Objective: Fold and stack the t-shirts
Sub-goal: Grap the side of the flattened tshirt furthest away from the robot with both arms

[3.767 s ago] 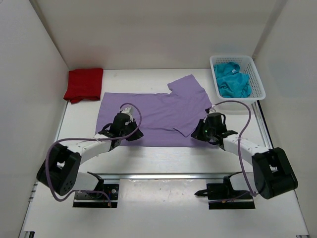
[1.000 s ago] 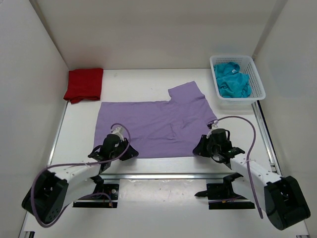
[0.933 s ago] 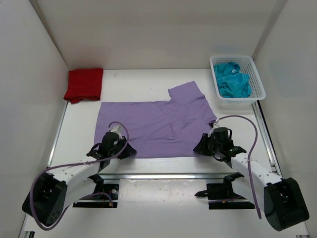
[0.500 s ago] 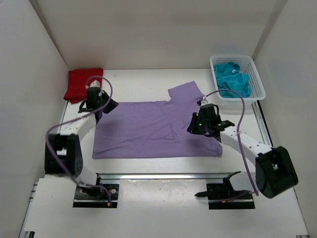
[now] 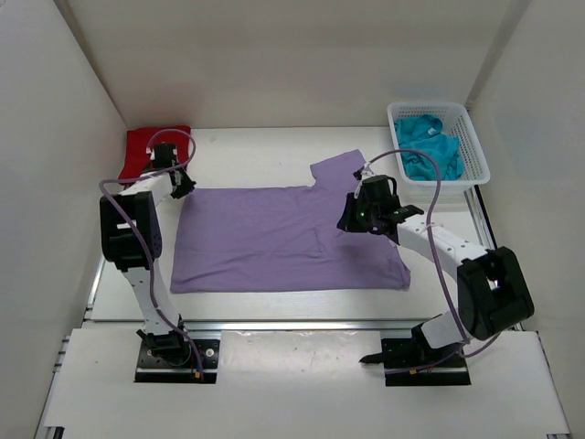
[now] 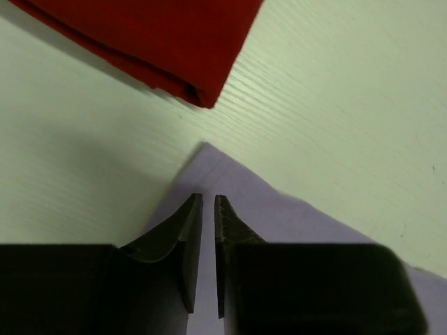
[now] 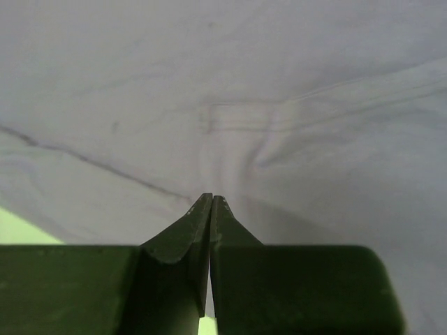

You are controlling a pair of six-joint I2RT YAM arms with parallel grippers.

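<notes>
My left gripper should next grab the lavender t-shirt's far corner, beside the folded red t-shirt [image 5: 140,146], to fold its far edge over.
The pale lavender t-shirt [image 5: 274,240] lies spread flat mid-table. My left gripper [image 5: 182,186] hovers over its far left corner [image 6: 279,216], jaws open by a narrow gap with nothing between them [image 6: 208,199]. Just beyond that corner lies the folded deep red t-shirt [image 5: 140,146] [image 6: 160,35]. My right gripper [image 5: 351,218] is shut, its tips [image 7: 211,198] moving above the lavender cloth [image 7: 209,84] below the right sleeve, where creases run in. I cannot tell whether cloth is pinched. The teal t-shirt [image 5: 428,151] sits crumpled in the basket.
The white mesh basket [image 5: 478,154] stands at the back right corner. White walls close in the table on three sides. A metal rail [image 5: 292,325] runs along the near edge in front of the arm bases.
Both arms have swung from the shirt's near hem toward its far side: left to the far left corner, right only to under the right sleeve. The right jaws have stayed shut.
</notes>
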